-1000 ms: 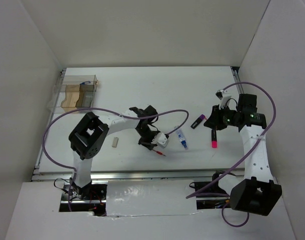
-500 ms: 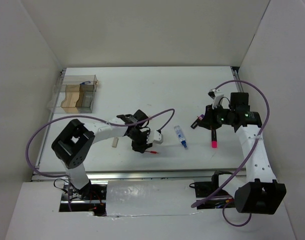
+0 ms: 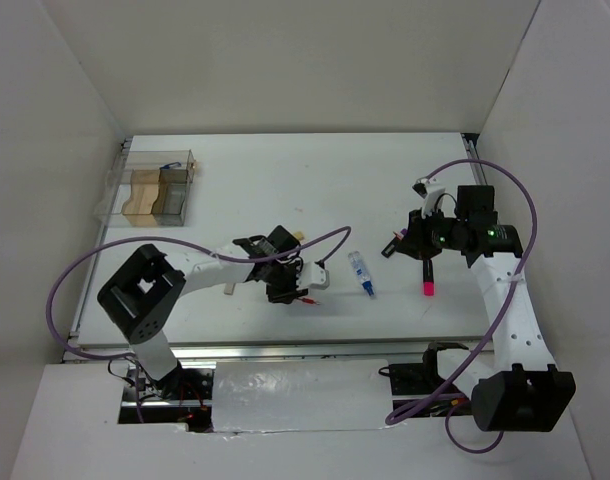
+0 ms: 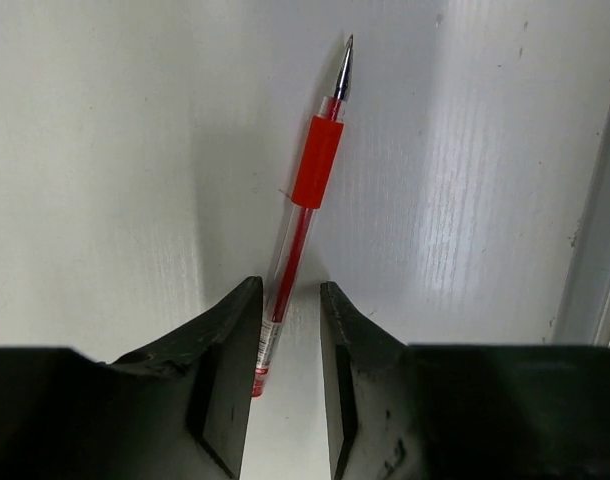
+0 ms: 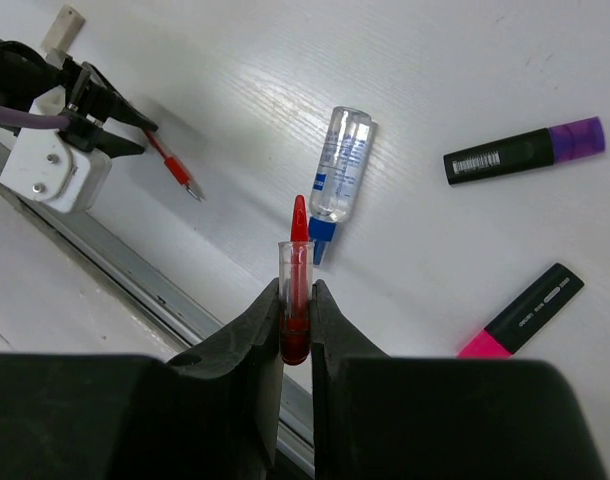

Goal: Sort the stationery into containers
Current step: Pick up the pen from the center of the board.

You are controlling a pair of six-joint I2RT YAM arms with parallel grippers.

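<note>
The red pen's tip has to stay free to go into the clear cap, so my left gripper should grab the pen by its clear body (image 4: pixel 278 302) next.
My left gripper (image 3: pixel 288 291) (image 4: pixel 290 292) is low over the table with its jaws slightly apart on either side of the thin red pen (image 4: pixel 313 170) (image 3: pixel 307 300). The pen lies on the table, touching the left finger with a gap to the other. My right gripper (image 3: pixel 417 226) (image 5: pixel 295 292) is shut on a clear red pen cap (image 5: pixel 296 262), held above the table. The blue-capped tube (image 3: pixel 361 274) (image 5: pixel 340 178), purple marker (image 3: pixel 396 243) (image 5: pixel 525 152) and pink-black marker (image 3: pixel 426 277) (image 5: pixel 520 312) lie below it. A tan eraser (image 3: pixel 229 286) lies left of my left gripper.
The clear compartment box (image 3: pixel 175 158) stands at the far left with tan and brown blocks inside. The table's front rail (image 3: pixel 285 348) (image 5: pixel 135 270) runs close to my left gripper. White walls close in the table on three sides.
My left arm has drawn back to the left, and the red pen has shifted left with it. My right gripper has moved slightly left, still holding the cap.
</note>
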